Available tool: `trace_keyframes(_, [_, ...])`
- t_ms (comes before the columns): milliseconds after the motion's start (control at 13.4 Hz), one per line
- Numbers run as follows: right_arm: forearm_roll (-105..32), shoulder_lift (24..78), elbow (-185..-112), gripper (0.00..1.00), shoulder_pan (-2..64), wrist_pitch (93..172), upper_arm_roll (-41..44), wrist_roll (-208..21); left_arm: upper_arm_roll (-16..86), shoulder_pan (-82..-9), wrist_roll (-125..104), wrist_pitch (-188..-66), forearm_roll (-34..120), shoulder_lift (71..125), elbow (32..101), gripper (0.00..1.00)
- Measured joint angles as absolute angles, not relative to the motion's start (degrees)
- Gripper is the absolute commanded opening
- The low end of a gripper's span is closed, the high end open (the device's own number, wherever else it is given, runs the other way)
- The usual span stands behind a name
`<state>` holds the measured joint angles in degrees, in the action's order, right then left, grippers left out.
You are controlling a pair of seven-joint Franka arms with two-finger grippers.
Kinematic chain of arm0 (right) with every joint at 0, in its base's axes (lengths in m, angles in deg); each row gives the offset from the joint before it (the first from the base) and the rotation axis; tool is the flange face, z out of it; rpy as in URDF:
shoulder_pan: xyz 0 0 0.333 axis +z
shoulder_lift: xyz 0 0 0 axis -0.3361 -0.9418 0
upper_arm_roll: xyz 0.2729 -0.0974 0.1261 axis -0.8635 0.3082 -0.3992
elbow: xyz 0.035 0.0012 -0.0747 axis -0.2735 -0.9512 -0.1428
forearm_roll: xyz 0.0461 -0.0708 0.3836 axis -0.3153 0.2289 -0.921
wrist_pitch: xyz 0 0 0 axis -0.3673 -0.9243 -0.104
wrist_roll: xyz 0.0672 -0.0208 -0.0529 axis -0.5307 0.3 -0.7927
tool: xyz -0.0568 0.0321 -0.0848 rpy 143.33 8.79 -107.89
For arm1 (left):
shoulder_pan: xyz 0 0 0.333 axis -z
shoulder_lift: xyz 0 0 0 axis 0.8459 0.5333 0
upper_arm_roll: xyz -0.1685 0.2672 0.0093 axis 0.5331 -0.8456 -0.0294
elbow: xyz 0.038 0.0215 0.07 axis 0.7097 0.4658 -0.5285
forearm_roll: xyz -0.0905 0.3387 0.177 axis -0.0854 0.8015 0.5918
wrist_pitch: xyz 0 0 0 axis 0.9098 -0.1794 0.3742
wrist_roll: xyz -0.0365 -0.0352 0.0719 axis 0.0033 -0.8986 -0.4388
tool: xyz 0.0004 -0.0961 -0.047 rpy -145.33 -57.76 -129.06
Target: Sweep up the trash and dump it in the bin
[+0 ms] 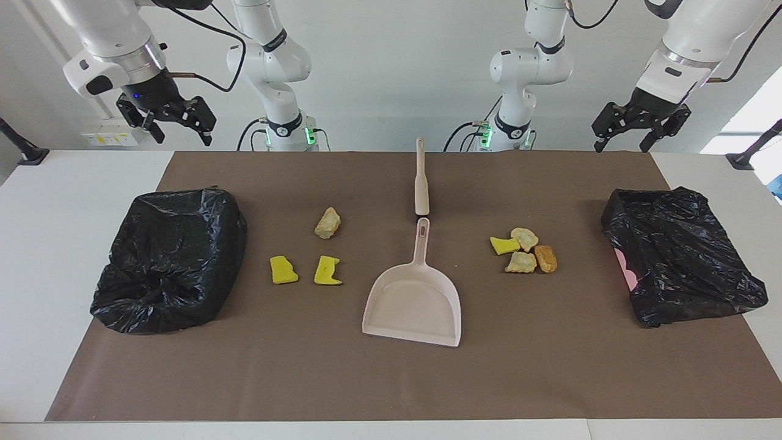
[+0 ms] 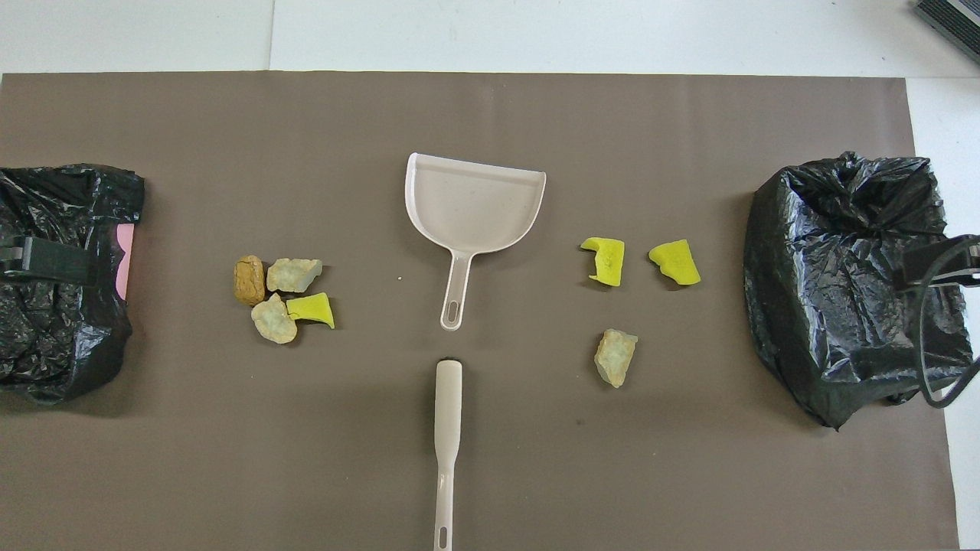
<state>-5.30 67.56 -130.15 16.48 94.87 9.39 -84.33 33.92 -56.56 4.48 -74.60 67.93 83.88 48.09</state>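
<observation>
My right gripper grabs the dustpan by its slim handle (image 2: 456, 289) next, since the dustpan's broad pan spreads wider than the gripper's fingers open.
The pale pink dustpan (image 1: 412, 299) (image 2: 475, 203) lies flat at mid-table, its handle pointing toward the robots. A pale brush (image 1: 421, 183) (image 2: 448, 428) lies in line with it, nearer to the robots. Toward the left arm's end, a yellow sponge scrap and three beige-to-orange lumps (image 1: 525, 250) (image 2: 279, 295) lie clustered. Toward the right arm's end lie two yellow scraps (image 1: 284, 270) (image 2: 605, 260) and one lump (image 1: 328, 222) (image 2: 615, 357). My right gripper (image 1: 181, 131) (image 2: 938, 264) and left gripper (image 1: 635, 137) (image 2: 46, 260) hang open and empty, high over the bins.
A bin lined with a black bag stands at each end of the brown mat: one at the right arm's end (image 1: 171, 256) (image 2: 842, 283), one at the left arm's end (image 1: 678, 256) (image 2: 53, 306), with a strip of pink wall showing.
</observation>
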Motion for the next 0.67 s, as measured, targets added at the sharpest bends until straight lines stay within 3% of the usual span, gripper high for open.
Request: trace_keyframes(670, [-5.3, 65.3, -130.7, 1.00, 17.1, 96.2, 6.6, -84.3, 33.9, -56.6, 4.5, -74.6, 67.9, 83.9, 48.1, 1.00])
